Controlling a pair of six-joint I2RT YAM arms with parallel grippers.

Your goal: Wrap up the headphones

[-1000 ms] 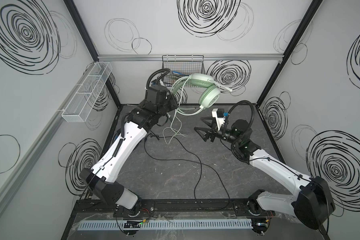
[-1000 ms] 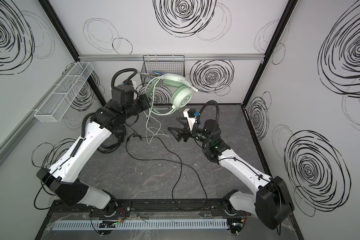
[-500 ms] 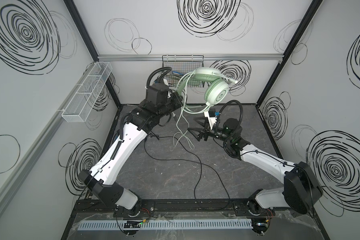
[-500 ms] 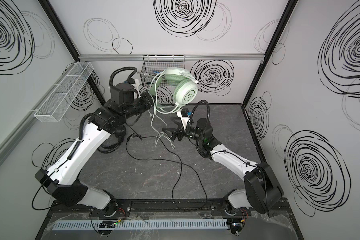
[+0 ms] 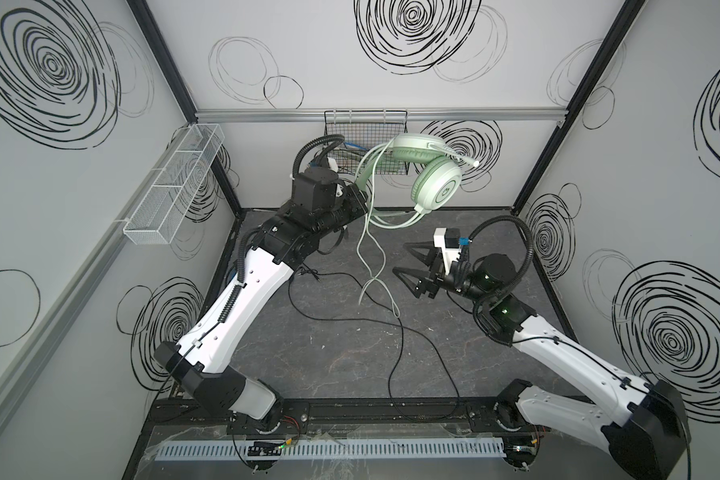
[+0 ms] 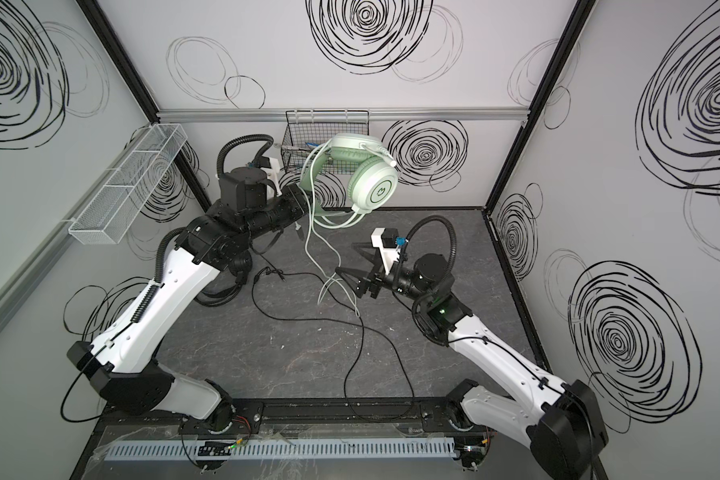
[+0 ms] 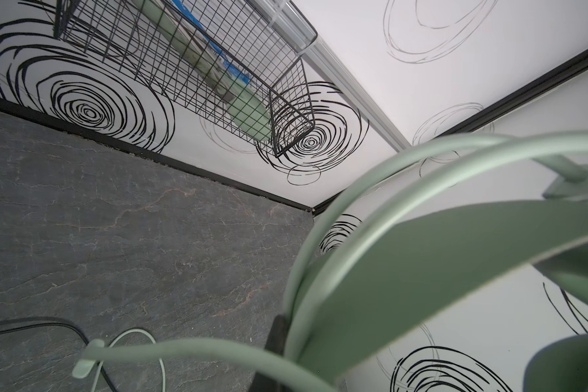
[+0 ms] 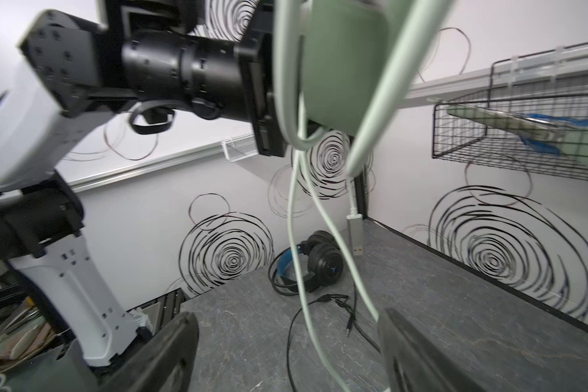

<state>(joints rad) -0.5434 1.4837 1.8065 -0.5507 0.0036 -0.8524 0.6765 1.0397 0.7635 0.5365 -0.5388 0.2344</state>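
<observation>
The robot's right gripper next needs to pinch one dangling part of the white cord below the headphones, so that it draws the cord out for wrapping.
The mint-green headphones [image 5: 437, 189] [image 6: 375, 189] hang in the air in front of the back wall. My left gripper [image 5: 360, 199] [image 6: 304, 203] is shut on their headband [image 7: 421, 258]. Their white cord [image 5: 371, 257] [image 8: 294, 217] dangles to the floor in loose strands and ends in a silver plug [image 8: 355, 234]. My right gripper [image 5: 400, 258] [image 6: 344, 257] [image 8: 289, 349] stands open just right of the cord, whose strands hang in front of and between its fingers, not gripped. The black headphones [image 8: 314, 263] with blue padding lie on the floor by the left wall, mostly hidden under the left arm in both top views.
A black wire basket [image 5: 341, 124] on the back wall holds green and blue items. A white mesh tray [image 5: 171, 187] hangs on the left wall. A thin black cord [image 5: 395, 332] snakes across the dark floor to the front rail.
The left gripper has swung the mint-green headphones up and to the right. The right gripper reached left toward the hanging cord, then drew back a little to the right.
</observation>
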